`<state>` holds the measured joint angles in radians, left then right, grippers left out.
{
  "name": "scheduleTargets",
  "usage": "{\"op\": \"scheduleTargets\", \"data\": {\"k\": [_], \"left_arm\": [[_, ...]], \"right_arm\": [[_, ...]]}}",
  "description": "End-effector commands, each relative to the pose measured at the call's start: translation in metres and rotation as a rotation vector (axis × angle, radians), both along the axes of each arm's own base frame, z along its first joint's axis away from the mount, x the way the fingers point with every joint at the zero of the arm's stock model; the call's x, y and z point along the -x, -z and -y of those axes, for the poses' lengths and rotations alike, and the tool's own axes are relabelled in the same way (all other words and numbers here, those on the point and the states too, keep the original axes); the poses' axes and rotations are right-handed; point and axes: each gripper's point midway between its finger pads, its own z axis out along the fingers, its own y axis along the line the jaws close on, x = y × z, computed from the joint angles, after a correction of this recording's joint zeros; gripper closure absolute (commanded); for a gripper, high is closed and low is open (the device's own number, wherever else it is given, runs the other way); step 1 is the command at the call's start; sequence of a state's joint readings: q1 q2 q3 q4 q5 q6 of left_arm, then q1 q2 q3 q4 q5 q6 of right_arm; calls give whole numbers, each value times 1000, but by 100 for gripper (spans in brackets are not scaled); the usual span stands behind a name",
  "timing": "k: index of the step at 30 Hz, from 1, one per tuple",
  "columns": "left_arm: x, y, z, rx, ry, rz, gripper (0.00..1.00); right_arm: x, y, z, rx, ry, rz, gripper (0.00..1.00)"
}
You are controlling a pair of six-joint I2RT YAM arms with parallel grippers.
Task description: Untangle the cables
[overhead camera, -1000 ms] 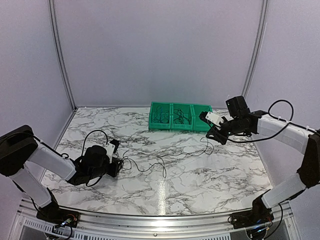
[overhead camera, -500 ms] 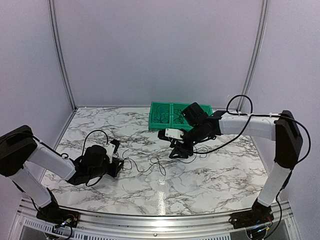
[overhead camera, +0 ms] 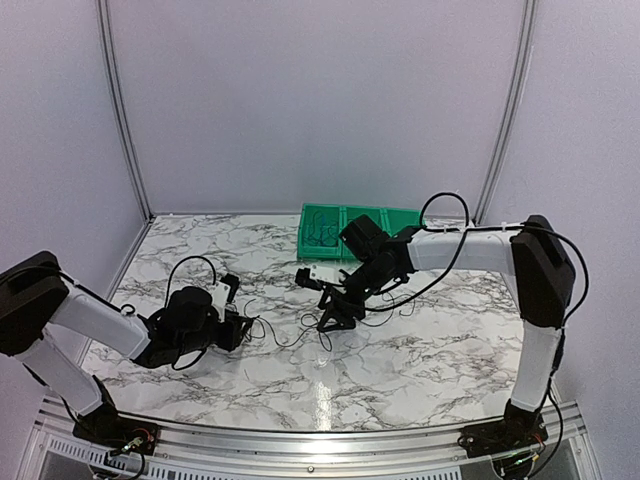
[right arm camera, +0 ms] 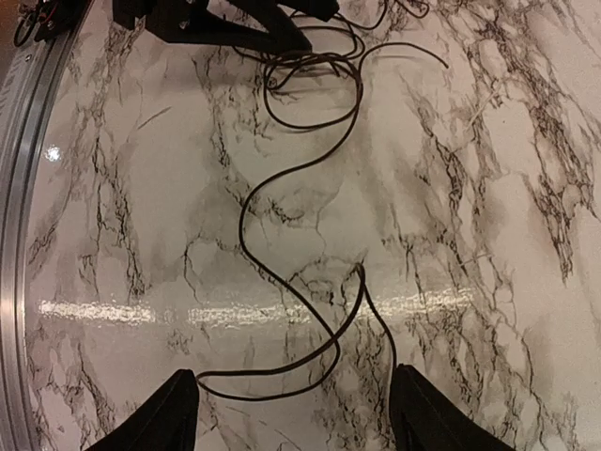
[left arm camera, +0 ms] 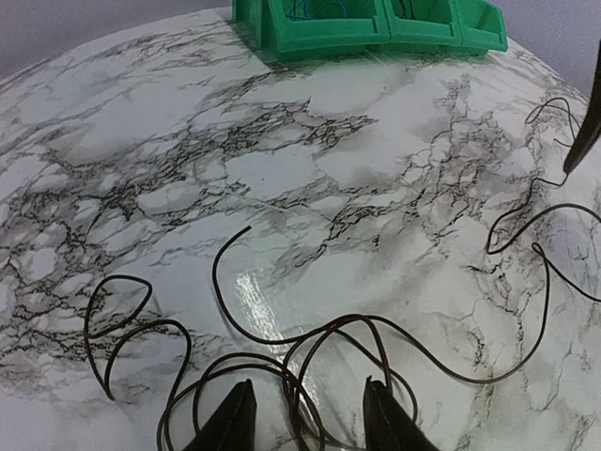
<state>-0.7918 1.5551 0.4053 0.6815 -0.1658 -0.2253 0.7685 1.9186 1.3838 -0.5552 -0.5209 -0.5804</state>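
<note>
My right gripper grabs the thin dark cable by its crossed loop [overhead camera: 325,339] [right arm camera: 291,374] next, which leaves the cable's far part free to slide from the tangle.
Thin black cables [overhead camera: 283,338] lie in loose loops on the marble table between my two grippers. My left gripper [overhead camera: 238,328] sits low at the left, jaws apart, with several overlapping loops [left arm camera: 342,321] lying on the table between its fingertips [left arm camera: 232,423]. My right gripper [overhead camera: 330,318] hangs over the table's middle, pointing down, open wide. Under it a single cable crosses itself in a loop [right arm camera: 334,336], not touched by either fingertip [right arm camera: 169,418]. That cable runs on towards the tangle at the left gripper [right arm camera: 216,23]. More cable curls at the right [overhead camera: 400,305].
A row of green bins [overhead camera: 312,250] stands at the back of the table, partly behind my right arm, with thin wires inside [overhead camera: 322,228]. In the left wrist view the bins [left arm camera: 376,28] are at the top. A metal rail [right arm camera: 23,188] borders the table.
My right arm swung from the right-hand bin to the table's middle and lowered, its jaws opening wide. The left jaws opened from nearly shut; the left arm barely shifted.
</note>
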Motion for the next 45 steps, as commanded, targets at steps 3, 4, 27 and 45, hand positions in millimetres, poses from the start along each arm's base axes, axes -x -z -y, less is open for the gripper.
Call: {"op": "scheduleTargets", "data": {"k": [3,4,27,45], "left_arm": [[-4,-45,9,98,-7,77,49],[-4,-49,10,112,-9,81,47],[-13,17,46,92,16,-125,53],[-9,42,14,15,-45,-154,53]], "right_arm": [[0,-1,-22,-41,-11,-88,27],[-1,2,-24,-39,-10,-93,26],[-40,46,-26,79,124,118,91],[-130,-149,41,-136,414,465,100]]}}
